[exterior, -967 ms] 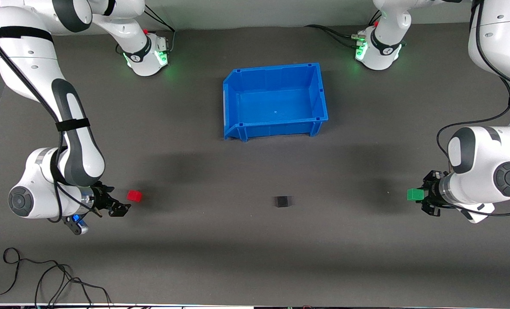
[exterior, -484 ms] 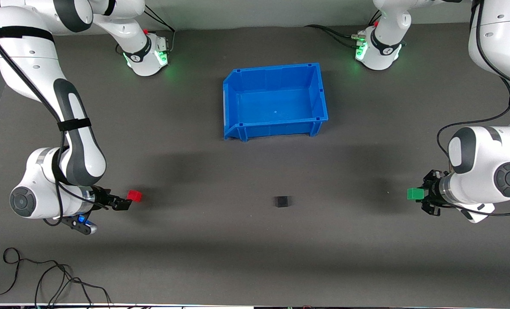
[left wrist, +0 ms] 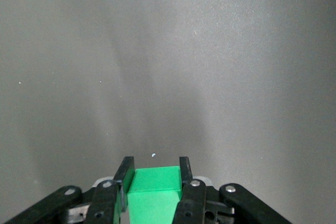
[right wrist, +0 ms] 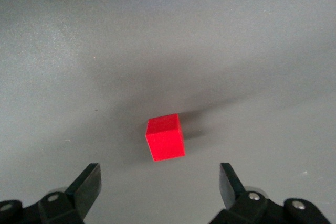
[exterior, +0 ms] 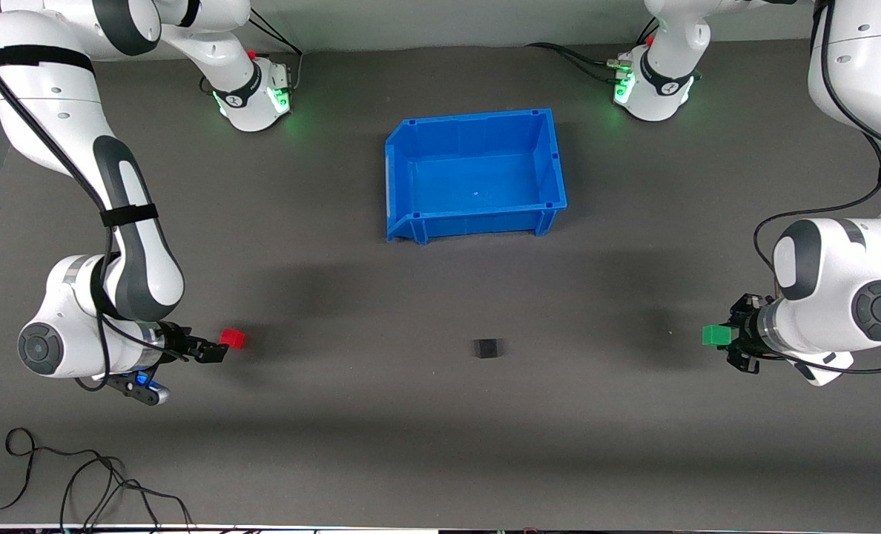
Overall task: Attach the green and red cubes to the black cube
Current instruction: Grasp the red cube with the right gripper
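I need to attach the red cube [exterior: 232, 339] to the black cube [exterior: 488, 348], so next my right gripper should grab it by its two opposite sides.
The black cube [exterior: 488, 348] lies on the grey mat, nearer the front camera than the blue bin. The red cube [exterior: 232, 339] lies on the mat toward the right arm's end; it also shows in the right wrist view [right wrist: 165, 137]. My right gripper [exterior: 212, 351] is low beside it, open, the cube just ahead of its fingertips [right wrist: 89, 182]. My left gripper [exterior: 730, 340] at the left arm's end is shut on the green cube [exterior: 716, 335], which sits between its fingers in the left wrist view [left wrist: 155, 184].
An empty blue bin [exterior: 400, 178] stands mid-table, toward the robots' bases. Loose black cables [exterior: 77, 482] lie at the mat's near edge by the right arm's end.
My right gripper has turned a little beside the red cube. The left gripper with the green cube has barely moved.
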### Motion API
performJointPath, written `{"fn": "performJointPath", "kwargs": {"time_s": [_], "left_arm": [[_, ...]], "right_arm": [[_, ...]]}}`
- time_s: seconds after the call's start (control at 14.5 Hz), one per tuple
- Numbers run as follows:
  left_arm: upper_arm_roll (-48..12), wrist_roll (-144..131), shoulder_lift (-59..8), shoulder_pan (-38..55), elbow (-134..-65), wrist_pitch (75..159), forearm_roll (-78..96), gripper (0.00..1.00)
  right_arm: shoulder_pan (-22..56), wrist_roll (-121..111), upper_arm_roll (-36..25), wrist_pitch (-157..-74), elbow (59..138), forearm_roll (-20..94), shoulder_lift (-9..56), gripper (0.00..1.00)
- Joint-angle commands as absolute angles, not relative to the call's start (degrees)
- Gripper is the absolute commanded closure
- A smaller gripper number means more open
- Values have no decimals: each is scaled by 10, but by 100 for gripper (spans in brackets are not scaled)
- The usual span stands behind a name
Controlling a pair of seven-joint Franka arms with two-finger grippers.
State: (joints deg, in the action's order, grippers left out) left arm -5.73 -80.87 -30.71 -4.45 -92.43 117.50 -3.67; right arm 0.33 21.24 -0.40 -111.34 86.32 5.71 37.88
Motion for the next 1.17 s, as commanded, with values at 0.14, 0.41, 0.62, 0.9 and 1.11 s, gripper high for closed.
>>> {"fn": "performJointPath", "kwargs": {"time_s": [0.14,0.41,0.62,0.9,1.11], "left_arm": [[-54,-817,-316,-39,-905,1160,-38,100],[-54,-818,-316,-38,-905,1161,-38,100],[-54,-817,-316,-38,-906,1160,-38,100],[-54,-818,-319,-37,-905,1161,-35,100],[-54,-818,-319,-37,-904,1161,-34,100]], "right_arm": [[16,200,-11,-1114,871,49,403,0],[16,199,-11,-1138,890,45,419,0],[16,171,-11,-1172,912,44,420,0],[15,167,-11,-1174,913,45,421,3],[15,168,-11,-1177,913,45,420,66]]}}
